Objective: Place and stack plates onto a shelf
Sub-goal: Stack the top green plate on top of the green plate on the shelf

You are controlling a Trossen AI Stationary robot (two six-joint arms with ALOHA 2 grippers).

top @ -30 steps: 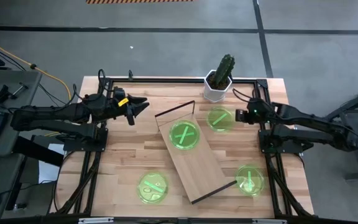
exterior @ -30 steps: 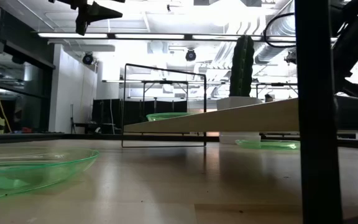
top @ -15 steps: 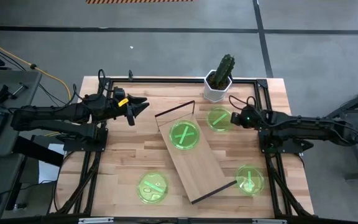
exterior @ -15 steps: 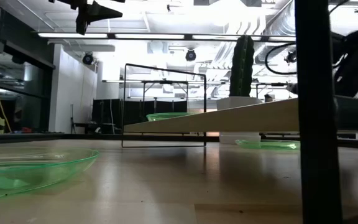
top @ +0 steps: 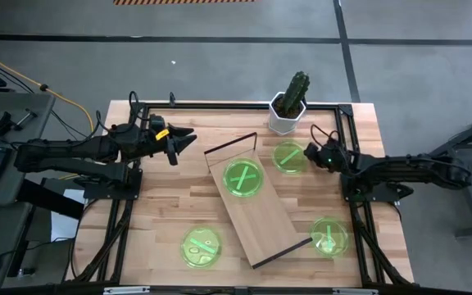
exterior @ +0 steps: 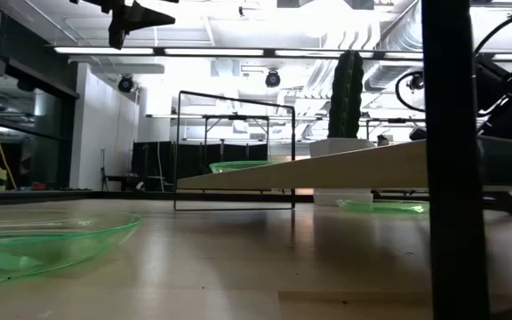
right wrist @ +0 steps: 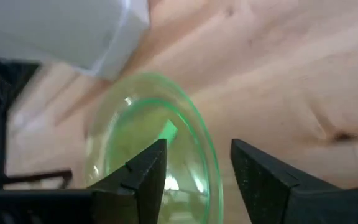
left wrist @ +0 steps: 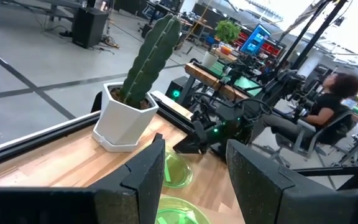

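Observation:
My right gripper should close now on the plate by the pot. That plate's rim (top: 303, 156) (right wrist: 207, 149) is between my low fingers, with one finger over the plate, so they would hold it if I closed now.
Several green plates show. One (top: 243, 178) lies on the shelf (top: 256, 215), a light-wood board set slantwise across the table's middle. One (top: 289, 156) lies on the table by the cactus pot. Two more lie near the front, at the right (top: 329, 236) and at the left (top: 201, 246). My right gripper (top: 307, 152) is open and low at the right rim of the plate by the pot (right wrist: 142, 137). My left gripper (top: 188, 138) waits open, high over the table's far left, pointing right. My right gripper (right wrist: 194, 149) comes at the plate by the pot from the table's right, slanting down. Its open fingers stand on either side of the plate's right rim (right wrist: 209, 163). Whether they touch it I cannot tell. The plate lies flat on the table.
A white hexagonal pot with a cactus (top: 288, 113) stands just behind that plate. Dark metal rails (top: 236, 105) frame the tabletop. The shelf's thin frame ends (top: 232, 147) rise at both of its short ends. A person (left wrist: 328, 109) sits beyond the table's right side.
My right gripper has gone down and toward the table's left, from just above and right of the plate by the pot to its rim. No plate has moved, and the shelf has stayed where it was.

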